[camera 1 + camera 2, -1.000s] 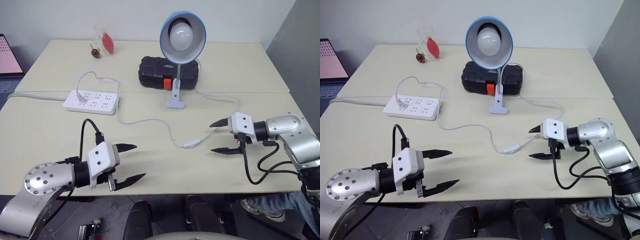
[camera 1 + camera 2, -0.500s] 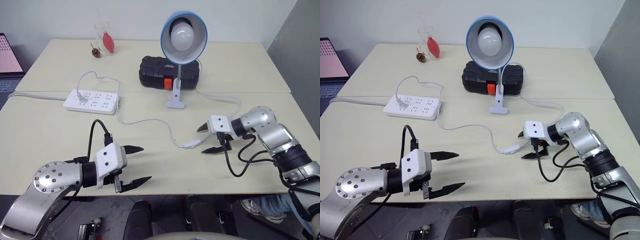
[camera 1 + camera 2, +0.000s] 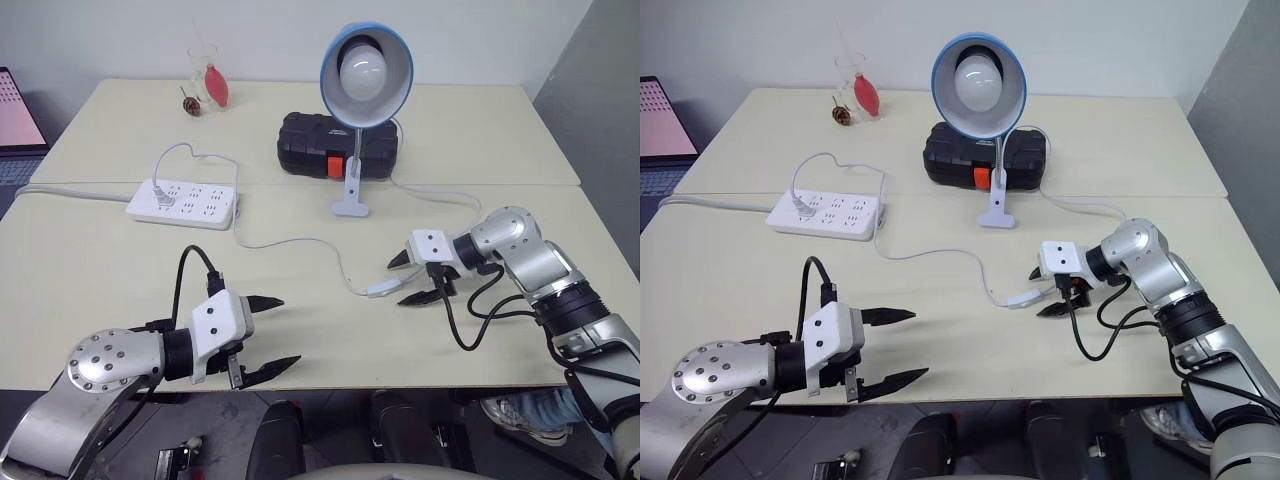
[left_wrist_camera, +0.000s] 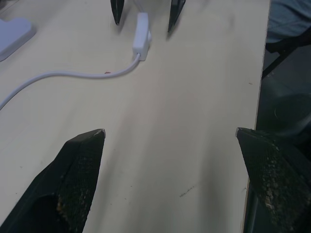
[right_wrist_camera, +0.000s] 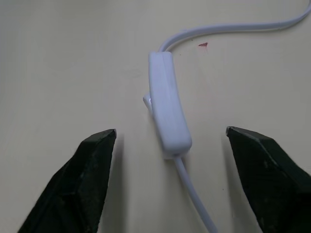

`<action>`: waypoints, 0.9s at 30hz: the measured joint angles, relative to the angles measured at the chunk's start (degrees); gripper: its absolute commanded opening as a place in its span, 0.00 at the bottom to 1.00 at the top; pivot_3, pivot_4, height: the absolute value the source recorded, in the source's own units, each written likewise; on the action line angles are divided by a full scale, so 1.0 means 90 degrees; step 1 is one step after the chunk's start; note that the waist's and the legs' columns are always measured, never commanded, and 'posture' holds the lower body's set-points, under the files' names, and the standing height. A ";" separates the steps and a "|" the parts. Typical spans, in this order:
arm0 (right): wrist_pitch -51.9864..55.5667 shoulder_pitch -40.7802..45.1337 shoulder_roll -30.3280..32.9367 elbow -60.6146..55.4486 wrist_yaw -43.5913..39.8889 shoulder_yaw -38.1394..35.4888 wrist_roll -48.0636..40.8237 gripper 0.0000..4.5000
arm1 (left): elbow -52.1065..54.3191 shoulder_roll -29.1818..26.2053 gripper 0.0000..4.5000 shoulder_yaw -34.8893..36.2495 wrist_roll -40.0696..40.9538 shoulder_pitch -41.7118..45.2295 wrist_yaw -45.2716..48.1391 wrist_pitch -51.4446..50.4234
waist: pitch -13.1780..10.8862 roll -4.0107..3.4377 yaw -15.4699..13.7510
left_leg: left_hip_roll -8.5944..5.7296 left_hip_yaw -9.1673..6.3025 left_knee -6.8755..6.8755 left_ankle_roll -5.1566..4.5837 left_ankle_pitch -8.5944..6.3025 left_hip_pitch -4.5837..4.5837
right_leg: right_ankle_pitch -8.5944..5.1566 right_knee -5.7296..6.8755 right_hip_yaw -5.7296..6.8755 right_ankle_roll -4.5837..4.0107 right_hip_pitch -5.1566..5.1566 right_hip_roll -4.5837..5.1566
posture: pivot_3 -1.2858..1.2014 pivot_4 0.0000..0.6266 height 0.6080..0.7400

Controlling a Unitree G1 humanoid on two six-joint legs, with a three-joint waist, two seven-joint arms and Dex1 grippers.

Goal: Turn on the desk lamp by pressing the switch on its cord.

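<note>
My right gripper takes hold of the switch by its end where the cord (image 3: 300,240) comes out next, to keep the switch steady for pressing.
The desk lamp (image 3: 366,68) stands at mid-table with its blue-rimmed shade facing me and its bulb unlit. Its thin white cord (image 3: 300,240) runs from the power strip across the table to the switch (image 3: 381,288), which lies flat. My right gripper (image 3: 397,283) is open and points left. One finger sits on each side of the switch's right end, and neither touches it. In the right wrist view the switch (image 5: 167,116) lies between the fingertips (image 5: 99,145). My left gripper (image 3: 288,330) hovers open and empty near the table's front edge, well left of the switch.
A white power strip (image 3: 183,203) lies at the left. A black case (image 3: 335,145) sits behind the lamp's base. A glass with a red item (image 3: 208,75) stands at the back. A laptop screen (image 3: 15,110) is at the left edge.
My right gripper has moved left to the switch and now straddles its end, with the fingers slightly closer together. The left gripper has moved a little to the right.
</note>
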State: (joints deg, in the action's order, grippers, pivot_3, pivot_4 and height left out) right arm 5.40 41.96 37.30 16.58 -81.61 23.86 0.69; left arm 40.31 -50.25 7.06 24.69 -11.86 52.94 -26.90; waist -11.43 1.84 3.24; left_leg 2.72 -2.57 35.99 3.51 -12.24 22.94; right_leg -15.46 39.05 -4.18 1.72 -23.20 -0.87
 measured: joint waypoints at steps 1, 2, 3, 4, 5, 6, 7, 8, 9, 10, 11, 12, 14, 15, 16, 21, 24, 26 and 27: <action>-0.0012 0.0000 -0.0009 0.0006 0.0001 0.0000 0.0029 0.57 | 0.0001 0.0000 1.00 0.0000 -0.0003 -0.0014 -0.0001 0.0000 | 0.0000 0.0000 0.0000 | 0.0000 0.0000 0.0000 0.0000 0.0000 0.0000 | 0.0000 0.0000 0.0000 0.0000 0.0000 0.0000 | 0.52 0.24 1.00; -0.0026 0.0000 -0.0022 0.0017 0.0002 0.0000 0.0036 0.52 | 0.0001 0.0000 1.00 0.0000 -0.0006 -0.0031 -0.0001 0.0000 | 0.0000 0.0000 0.0001 | 0.0000 0.0001 0.0000 0.0000 0.0000 0.0000 | 0.0000 0.0000 -0.0001 0.0000 0.0000 0.0000 | 0.52 0.24 1.00; -0.0059 0.0000 -0.0032 0.0041 0.0001 0.0000 0.0038 0.45 | 0.0001 0.0000 1.00 0.0000 -0.0007 -0.0036 -0.0002 0.0000 | 0.0000 0.0000 0.0000 | 0.0000 0.0000 0.0000 0.0000 0.0000 0.0000 | 0.0000 0.0000 -0.0001 0.0000 0.0000 0.0000 | 0.52 0.24 1.00; -0.0076 0.0000 -0.0035 0.0054 0.0001 0.0000 0.0044 0.41 | 0.0001 0.0000 1.00 0.0000 -0.0008 -0.0037 -0.0003 0.0000 | 0.0000 0.0000 0.0000 | 0.0000 0.0000 0.0000 0.0000 0.0000 0.0000 | 0.0000 0.0000 -0.0001 0.0000 0.0000 0.0000 | 0.52 0.24 1.00; -0.0124 0.0000 -0.0039 0.0083 0.0002 0.0001 0.0059 0.38 | 0.0001 0.0000 1.00 0.0000 -0.0008 -0.0038 -0.0004 0.0000 | 0.0000 0.0000 0.0000 | 0.0000 0.0000 0.0000 0.0000 0.0000 0.0000 | 0.0000 0.0000 0.0000 0.0000 0.0000 0.0000 | 0.52 0.24 1.00; -0.0157 0.0000 -0.0049 0.0123 0.0004 0.0002 0.0093 0.31 | 0.0001 0.0000 1.00 0.0000 -0.0009 -0.0039 -0.0005 0.0000 | 0.0000 0.0000 0.0000 | 0.0000 0.0000 0.0000 0.0000 0.0000 0.0000 | 0.0000 0.0000 0.0000 0.0000 0.0000 0.0000 | 0.52 0.24 1.00; -0.0177 0.0000 -0.0053 0.0142 0.0004 0.0003 0.0109 0.28 | 0.0001 0.0000 1.00 0.0000 -0.0009 -0.0038 -0.0005 0.0000 | 0.0000 0.0000 0.0001 | 0.0000 0.0000 0.0000 0.0000 0.0000 0.0000 | 0.0000 0.0000 0.0000 0.0000 0.0000 0.0000 | 0.52 0.24 1.00; -0.0223 0.0000 -0.0067 0.0170 0.0005 0.0003 0.0122 0.22 | 0.0001 0.0000 1.00 0.0000 -0.0011 -0.0038 -0.0006 0.0000 | 0.0000 0.0000 0.0000 | 0.0000 0.0000 0.0000 0.0000 0.0000 0.0000 | 0.0000 0.0000 0.0000 0.0000 0.0000 0.0000 | 0.52 0.24 1.00; -0.0269 0.0000 -0.0083 0.0185 0.0005 0.0003 0.0151 0.17 | 0.0001 0.0000 1.00 0.0000 -0.0011 -0.0037 -0.0007 0.0000 | 0.0000 0.0000 0.0000 | 0.0000 0.0000 0.0000 0.0000 0.0000 0.0000 | 0.0000 0.0000 0.0000 0.0000 0.0000 0.0000 | 0.52 0.24 1.00; -0.0290 0.0000 -0.0095 0.0195 0.0003 0.0005 0.0172 0.12 | 0.0001 0.0000 1.00 0.0000 -0.0012 -0.0037 -0.0007 0.0000 | 0.0000 0.0000 0.0000 | 0.0000 0.0000 0.0000 0.0000 0.0000 0.0000 | 0.0000 0.0000 0.0000 0.0000 0.0000 0.0000 | 0.52 0.24 1.00; -0.0313 0.0000 -0.0100 0.0198 0.0001 0.0004 0.0176 0.10 | 0.0001 0.0000 1.00 0.0000 -0.0013 -0.0036 -0.0007 0.0001 | 0.0000 0.0000 0.0000 | 0.0000 0.0000 0.0000 0.0000 0.0000 0.0000 | 0.0000 0.0000 0.0000 0.0000 0.0000 0.0000 | 0.52 0.24 1.00; -0.0362 0.0000 -0.0114 0.0198 -0.0009 0.0004 0.0176 0.09 | 0.0000 0.0000 1.00 0.0001 -0.0013 -0.0032 -0.0013 0.0001 | 0.0000 0.0000 0.0000 | 0.0000 0.0000 0.0000 0.0000 0.0000 0.0000 | 0.0000 0.0000 0.0000 0.0000 0.0000 0.0000 | 0.52 0.24 1.00; -0.0342 0.0000 -0.0122 0.0176 -0.0054 0.0001 0.0154 0.09 | -0.0004 0.0008 1.00 0.0003 -0.0009 0.0005 -0.0070 0.0001 | 0.0000 0.0000 0.0000 | 0.0000 0.0000 0.0000 0.0000 0.0000 0.0000 | 0.0000 0.0000 0.0000 0.0000 0.0000 0.0000 | 0.52 0.24 1.00; -0.0246 0.0000 -0.0136 0.0133 -0.0077 -0.0004 0.0105 0.09 | -0.0007 0.0028 1.00 0.0008 -0.0001 0.0055 -0.0108 0.0000 | 0.0000 0.0000 -0.0001 | 0.0000 -0.0001 0.0000 0.0000 0.0000 0.0000 | 0.0000 0.0000 0.0000 0.0000 0.0000 0.0000 | 0.52 0.24 1.00; -0.0149 0.0000 -0.0167 0.0066 -0.0091 -0.0013 0.0027 0.09 | -0.0011 0.0059 1.00 0.0009 0.0005 0.0123 -0.0132 0.0000 | 0.0000 0.0000 -0.0001 | 0.0000 -0.0002 0.0000 0.0000 0.0000 0.0000 | 0.0000 0.0001 0.0000 0.0000 0.0000 0.0000 | 0.52 0.24 1.00; 0.0775 0.0047 -0.0248 -0.0539 -0.0194 -0.0089 -0.0372 0.09 | -0.0090 0.0261 1.00 0.0003 0.0279 0.0677 -0.0261 -0.0165 | -0.0001 -0.0002 -0.0006 | -0.0001 -0.0008 0.0002 0.0000 0.0000 0.0002 | 0.0002 0.0003 0.0004 0.0003 0.0001 -0.0001 | 0.52 0.24 1.00; 0.1410 0.0209 -0.0283 -0.0934 -0.0187 -0.0105 -0.0550 0.09 | -0.0244 0.0313 1.00 -0.0016 0.0515 0.1196 -0.0255 -0.0305 | -0.0001 -0.0002 -0.0007 | -0.0001 -0.0011 0.0003 0.0000 0.0000 0.0002 | 0.0004 0.0003 0.0006 0.0005 0.0001 -0.0003 | 0.52 0.24 1.00; 0.1831 0.0259 -0.0322 -0.1136 -0.0140 -0.0136 -0.0665 0.09 | -0.0439 0.0316 1.00 -0.0115 0.0529 0.1543 -0.0211 -0.0335 | -0.0001 -0.0002 -0.0007 | -0.0002 -0.0013 0.0002 0.0000 0.0000 0.0002 | 0.0003 0.0003 0.0007 0.0005 0.0002 -0.0004 | 0.52 0.24 1.00; 0.2052 0.0282 -0.0363 -0.1222 -0.0092 -0.0136 -0.0712 0.09 | -0.0560 0.0316 1.00 -0.0201 0.0525 0.1721 -0.0150 -0.0334 | -0.0001 -0.0002 -0.0007 | -0.0002 -0.0013 0.0002 0.0000 0.0000 0.0002 | 0.0003 0.0003 0.0008 0.0005 0.0002 -0.0004 | 0.52 0.24 1.00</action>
State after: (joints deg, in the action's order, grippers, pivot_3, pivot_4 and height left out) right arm 23.87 44.50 34.03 5.58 -82.43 22.64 -5.71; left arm 35.27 -47.41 5.25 29.42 3.64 51.59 -29.90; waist -11.44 1.83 3.18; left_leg 2.71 -2.69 36.01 3.51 -12.24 22.97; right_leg -15.43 39.07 -4.11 1.76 -23.18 -0.91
